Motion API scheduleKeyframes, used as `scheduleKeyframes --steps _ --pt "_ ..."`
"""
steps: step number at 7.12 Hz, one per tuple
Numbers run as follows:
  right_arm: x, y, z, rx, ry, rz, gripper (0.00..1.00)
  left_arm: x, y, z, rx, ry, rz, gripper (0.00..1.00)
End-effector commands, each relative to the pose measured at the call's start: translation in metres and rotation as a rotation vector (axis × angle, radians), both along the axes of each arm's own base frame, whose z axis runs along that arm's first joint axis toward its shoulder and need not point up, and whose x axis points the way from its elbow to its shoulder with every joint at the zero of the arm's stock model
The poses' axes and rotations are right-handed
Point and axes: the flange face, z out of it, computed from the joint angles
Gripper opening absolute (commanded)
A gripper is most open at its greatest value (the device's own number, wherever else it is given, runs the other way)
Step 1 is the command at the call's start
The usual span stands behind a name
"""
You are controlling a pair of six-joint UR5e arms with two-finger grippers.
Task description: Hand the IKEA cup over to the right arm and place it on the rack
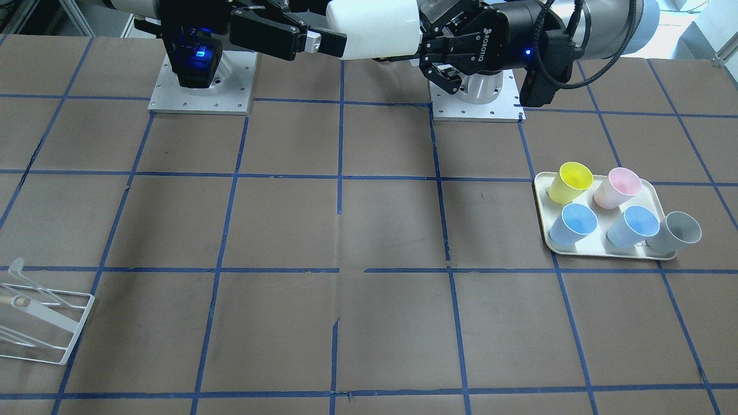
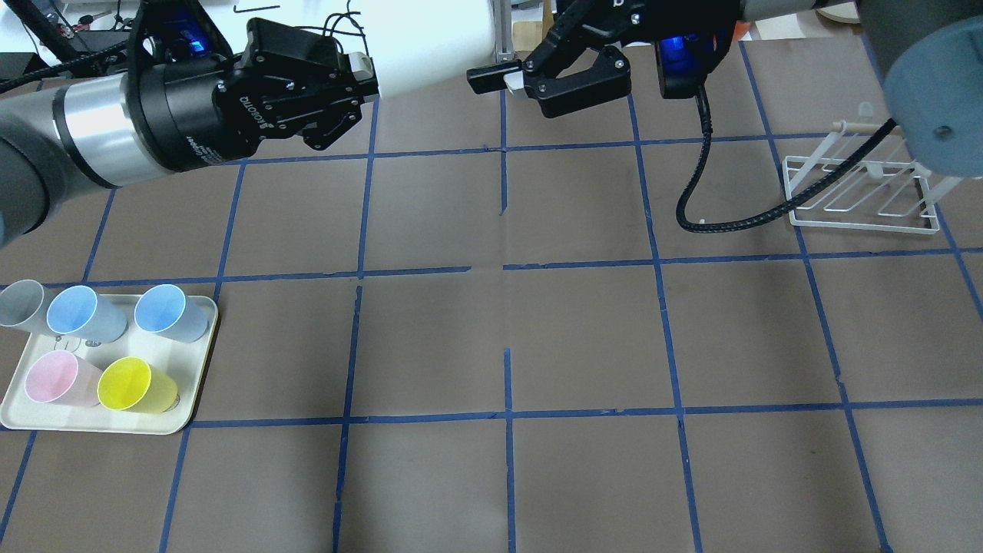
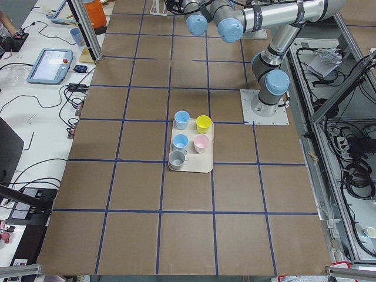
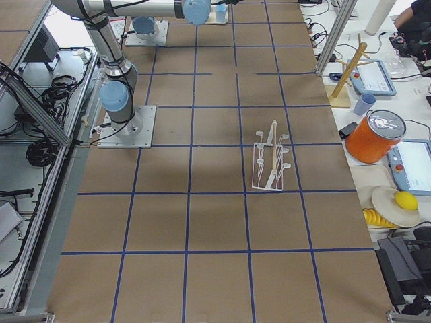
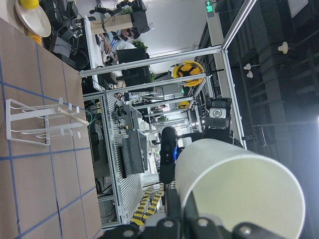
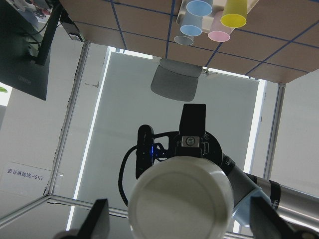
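Observation:
Next, my right gripper grabs the cup by its base end (image 6: 180, 199) to take over the IKEA cup for the rack.
The IKEA cup (image 1: 375, 26), off-white, lies horizontal in the air high above the middle of the table. My left gripper (image 1: 429, 49) is shut on its rim end; the cup also shows in the overhead view (image 2: 430, 38) and fills the lower right of the left wrist view (image 5: 239, 194). My right gripper (image 2: 507, 84) is open and faces the cup's base. In the right wrist view the base (image 6: 182, 194) sits between the spread fingers (image 6: 99, 219), apart from them. The white wire rack (image 2: 860, 196) stands empty on my right side; it also shows in the front view (image 1: 40, 323).
A cream tray (image 1: 599, 251) on my left side holds yellow, pink and two blue cups, with a grey cup (image 1: 680, 230) at its edge. The right arm's black cable (image 2: 729, 223) hangs down near the rack. Both arm bases stand at the table's back.

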Motion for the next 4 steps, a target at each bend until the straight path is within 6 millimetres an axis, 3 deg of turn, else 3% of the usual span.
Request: scheduleKeyframes --steps 1,3,4 --pt "0.0028 0.0008 -0.0002 0.028 -0.002 -0.001 0.96 0.0 0.0 0.0 0.0 0.0 0.0 0.0" --pt "0.0044 0.0015 0.0003 0.028 -0.007 0.002 0.53 -0.0006 0.0001 0.0001 0.0 0.001 -0.001 0.0" --pt "0.0044 0.0009 -0.0002 0.029 -0.01 0.002 0.37 0.0001 -0.0006 -0.0005 0.001 0.002 0.001 0.0"
